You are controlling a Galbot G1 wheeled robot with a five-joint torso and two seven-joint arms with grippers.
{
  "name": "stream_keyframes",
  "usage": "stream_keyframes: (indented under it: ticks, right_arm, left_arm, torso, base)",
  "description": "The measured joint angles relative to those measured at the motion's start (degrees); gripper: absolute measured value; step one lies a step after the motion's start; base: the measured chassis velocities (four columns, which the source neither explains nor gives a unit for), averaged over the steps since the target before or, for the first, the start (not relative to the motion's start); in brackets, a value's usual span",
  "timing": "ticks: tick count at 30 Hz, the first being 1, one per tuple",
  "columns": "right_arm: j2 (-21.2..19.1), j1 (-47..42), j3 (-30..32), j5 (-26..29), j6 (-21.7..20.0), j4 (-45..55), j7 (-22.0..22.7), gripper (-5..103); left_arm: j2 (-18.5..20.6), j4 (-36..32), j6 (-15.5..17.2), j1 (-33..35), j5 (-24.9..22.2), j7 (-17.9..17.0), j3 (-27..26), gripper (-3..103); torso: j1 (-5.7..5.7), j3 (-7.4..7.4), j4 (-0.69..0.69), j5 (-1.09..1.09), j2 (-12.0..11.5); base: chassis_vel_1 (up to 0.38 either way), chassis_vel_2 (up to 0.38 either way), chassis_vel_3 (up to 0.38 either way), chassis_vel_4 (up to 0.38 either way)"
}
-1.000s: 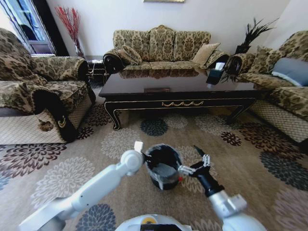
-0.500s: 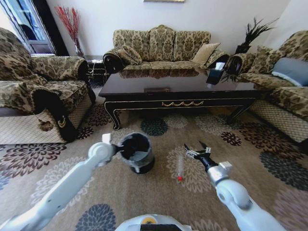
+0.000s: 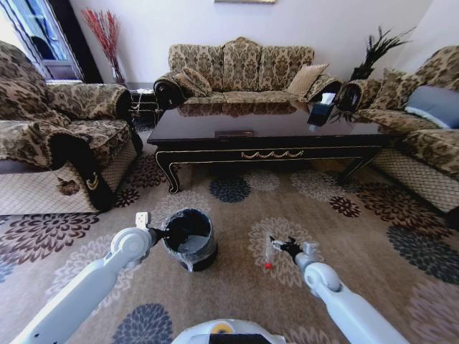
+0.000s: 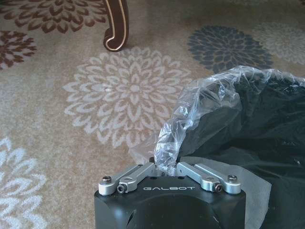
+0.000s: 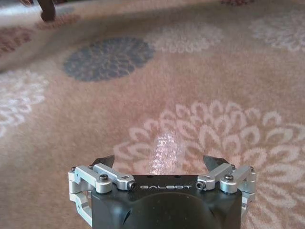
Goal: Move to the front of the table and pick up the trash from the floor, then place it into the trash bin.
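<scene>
My right gripper should grab the clear bottle by its cap end next. Then it will drop the bottle into the black trash bin (image 3: 191, 239).
The trash, a small clear bottle (image 3: 268, 253) with a red cap, lies on the floor (image 3: 358, 236) on a cream flower medallion. My right gripper (image 3: 280, 246) is low over it and open, and in the right wrist view the bottle (image 5: 164, 151) sits between the spread fingers (image 5: 104, 161). My left gripper (image 3: 161, 234) is shut on the liner-covered rim of the black trash bin (image 3: 191, 239), which tilts toward me, left of the bottle. In the left wrist view the jaws pinch the crinkled liner (image 4: 188, 119). The dark table (image 3: 265, 136) stands beyond.
Patterned sofas stand on the left (image 3: 50, 143), at the back (image 3: 240, 68) and on the right (image 3: 423, 136). A curved table leg (image 4: 116, 24) is close beyond the bin. Open carpet lies between me and the table.
My left arm has carried the bin leftward, away from the middle. My right arm has lowered and stretched out, bringing its open gripper down around the bottle on the carpet.
</scene>
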Motion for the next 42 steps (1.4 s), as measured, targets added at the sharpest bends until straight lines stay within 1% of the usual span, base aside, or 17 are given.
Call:
stream_keyframes:
  ticks: [7, 12, 16, 19, 20, 22, 26, 27, 28, 29, 30, 31, 35, 37, 40, 42]
  right_arm:
    - [1.36, 4.28, -3.82, 0.37, -1.93, -4.96, 1.01, 100]
    - [3.41, 6.08, -5.18, -1.91, -2.07, -8.58, 1.59, 100]
    - [5.06, 7.03, -5.56, -2.5, -2.15, -10.63, 2.29, 100]
    - [6.69, 8.04, -6.34, -3.82, -2.1, -13.46, 2.2, 100]
    - [6.69, 8.04, -6.34, -3.82, -2.1, -13.46, 2.2, 100]
    - [7.82, 8.55, -6.57, -5.8, -1.97, -15.28, 1.68, 100]
    - [8.53, 9.0, -7.22, -6.75, -1.94, -16.61, 1.33, 100]
    - [8.67, 9.12, -7.32, -6.8, -1.93, -16.78, 1.36, 102]
    - [8.89, 9.29, -7.47, -6.8, -1.9, -17.0, 1.48, 98]
    - [8.96, 9.4, -7.6, -6.74, -1.87, -17.1, 1.65, 98]
    - [8.97, 9.45, -7.7, -6.71, -1.84, -17.17, 1.82, 94]
    - [8.97, 9.45, -7.7, -6.71, -1.84, -17.17, 1.82, 94]
    - [9.1, 9.46, -7.87, -7.3, -0.74, -17.91, 2.0, 72]
    - [9.3, 9.42, -7.86, -7.58, -0.38, -18.14, 2.0, 72]
    - [9.54, 9.23, -7.81, -7.8, 0.02, -18.1, 2.21, 55]
    - [9.51, 9.19, -7.81, -7.81, 0.02, -17.92, 2.3, 55]
  left_arm:
    - [0.18, -0.99, 0.0, 1.42, -0.07, -0.32, -0.76, 2]
    - [0.26, -1.75, 0.0, 2.44, -0.06, -0.34, -1.46, 2]
    - [0.27, -1.93, -0.01, 3.0, -0.06, -0.34, -1.91, 2]
    - [0.27, -2.25, 0.0, 3.64, -0.05, -0.35, -2.48, 2]
    - [0.27, -2.25, 0.0, 3.64, -0.05, -0.35, -2.48, 2]
    - [0.23, -2.58, 0.0, 4.07, -0.06, -0.34, -3.03, 2]
    - [0.09, -2.71, -0.01, 5.06, -0.01, -0.36, -3.93, 2]
    - [0.05, -2.75, -0.01, 5.33, 0.0, -0.36, -4.13, 2]
    - [0.02, -2.84, -0.01, 5.65, 0.03, -0.36, -4.36, 2]
    - [0.0, -2.92, -0.01, 5.87, 0.09, -0.36, -4.52, 2]
    - [-0.02, -2.96, -0.01, 5.98, 0.15, -0.36, -4.65, 2]
    - [-0.02, -2.96, -0.01, 5.98, 0.15, -0.36, -4.65, 2]
    - [-0.58, -3.01, -0.01, 6.12, 0.13, -0.32, -4.84, 2]
    - [-0.87, -2.91, -0.01, 6.27, 0.12, -0.3, -4.9, 2]
    - [-1.21, -2.9, -0.01, 6.86, 0.15, -0.3, -4.95, 2]
    - [-1.28, -2.98, -0.01, 6.98, 0.18, -0.3, -4.95, 2]
  torso:
    - [0.0, 0.0, 0.0, -0.01, 0.0]
    - [0.0, 0.0, -0.01, 0.0, 0.0]
    - [0.0, 0.0, -0.01, -0.01, 0.0]
    - [0.0, 0.0, 0.0, 0.0, 0.0]
    - [0.0, 0.0, 0.0, 0.0, 0.0]
    - [0.0, 0.0, -0.01, 0.0, 0.0]
    - [0.0, 0.0, -0.01, 0.0, 0.0]
    - [0.0, 0.0, -0.01, -0.01, 0.0]
    - [0.0, 0.0, 0.0, 0.0, 0.0]
    - [0.0, 0.0, 0.0, 0.0, 0.0]
    - [0.0, 0.0, 0.0, 0.0, 0.0]
    - [0.0, 0.0, 0.0, 0.0, 0.0]
    - [0.0, 0.0, -0.01, -0.01, 0.0]
    - [0.0, 0.0, -0.01, 0.0, 0.0]
    - [0.0, 0.0, -0.01, -0.01, 0.0]
    - [0.0, 0.0, 0.0, 0.0, 0.0]
  base:
    - [0.0, 0.0, 0.0, 0.0]
    - [0.0, 0.0, 0.0, 0.0]
    - [0.0, 0.0, 0.0, 0.0]
    - [0.0, 0.0, 0.0, 0.0]
    - [0.0, 0.0, 0.0, 0.0]
    - [0.0, 0.0, 0.0, 0.0]
    - [0.0, 0.0, 0.0, 0.0]
    - [0.0, 0.0, 0.0, 0.0]
    - [0.0, 0.0, 0.0, 0.0]
    - [0.0, 0.0, 0.0, 0.0]
    - [0.0, 0.0, 0.0, 0.0]
    - [0.0, 0.0, 0.0, 0.0]
    - [0.0, 0.0, 0.0, 0.0]
    - [0.0, 0.0, 0.0, 0.0]
    - [0.0, 0.0, 0.0, 0.0]
    - [0.0, 0.0, 0.0, 0.0]
